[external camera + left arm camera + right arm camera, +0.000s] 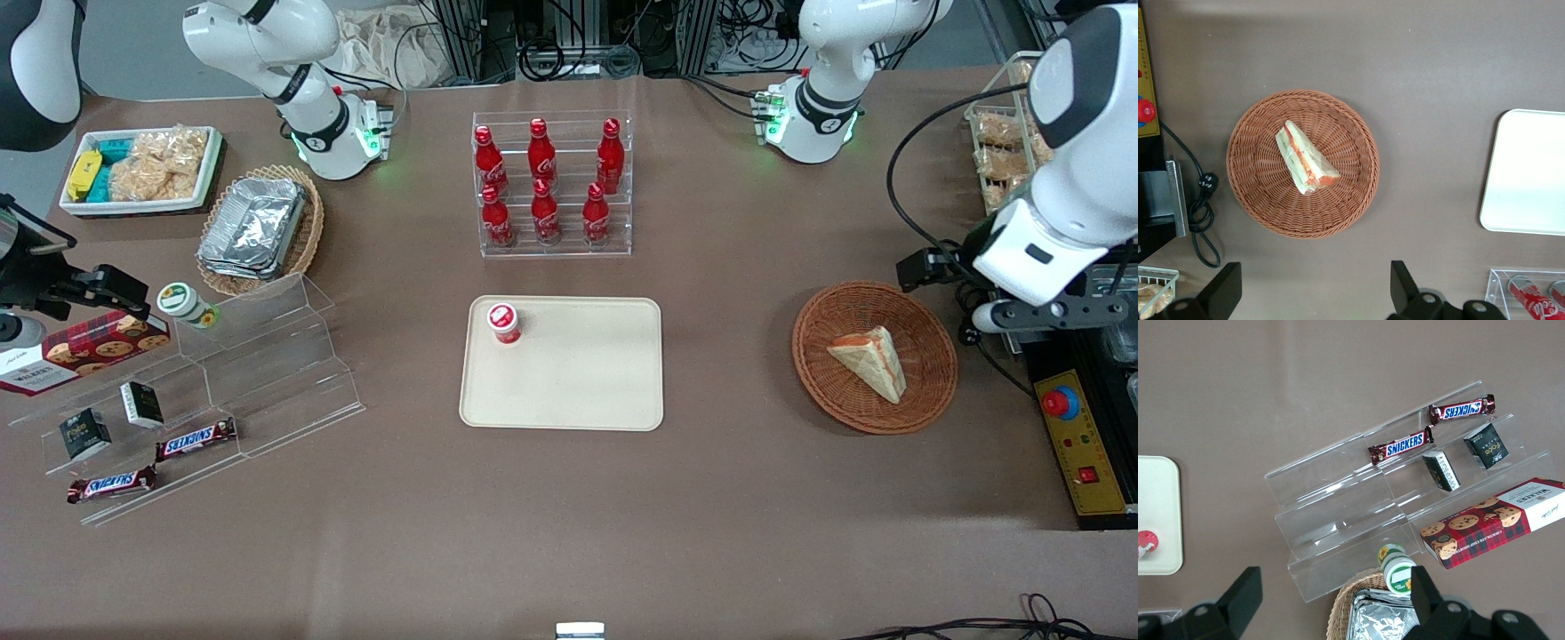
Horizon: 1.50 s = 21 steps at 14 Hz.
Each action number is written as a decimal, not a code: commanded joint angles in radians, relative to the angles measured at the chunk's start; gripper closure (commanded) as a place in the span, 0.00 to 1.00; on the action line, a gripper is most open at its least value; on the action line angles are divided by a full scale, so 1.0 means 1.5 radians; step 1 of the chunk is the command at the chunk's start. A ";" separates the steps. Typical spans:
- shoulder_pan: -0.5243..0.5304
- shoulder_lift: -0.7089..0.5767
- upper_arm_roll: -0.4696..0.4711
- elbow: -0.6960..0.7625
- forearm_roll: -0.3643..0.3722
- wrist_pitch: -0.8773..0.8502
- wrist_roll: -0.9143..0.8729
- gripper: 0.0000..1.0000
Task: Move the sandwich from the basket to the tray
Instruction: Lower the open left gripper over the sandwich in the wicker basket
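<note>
My gripper grips the sandwich [871, 360] across its two flat bread sides next, since the sandwich slopes to points at its corners.
The sandwich [871, 360], a pale bread wedge with red-orange and green filling, lies in the round reddish-brown wicker basket [818, 320] toward the working arm's end of the table. The beige tray [578, 382] lies mid-table with a small red-lidded cup [504, 322] on one corner. My left gripper [1049, 313] hangs high above the table beside the basket, open and empty. In the left wrist view the sandwich [1305, 160] lies in the basket [1338, 213], the tray [1531, 173] shows beside it, and the gripper [1315, 293] has its fingers spread wide over bare table, apart from the basket.
A rack of red cola bottles [551, 182] stands farther from the front camera than the tray. A yellow control box with a red button [1076, 444] and a black cable [1201, 213] lie beside the basket. A clear stepped shelf with snacks [222, 391] stands toward the parked arm's end.
</note>
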 commanded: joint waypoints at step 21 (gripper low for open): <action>0.077 0.076 0.021 -0.386 -0.006 0.500 -0.475 0.00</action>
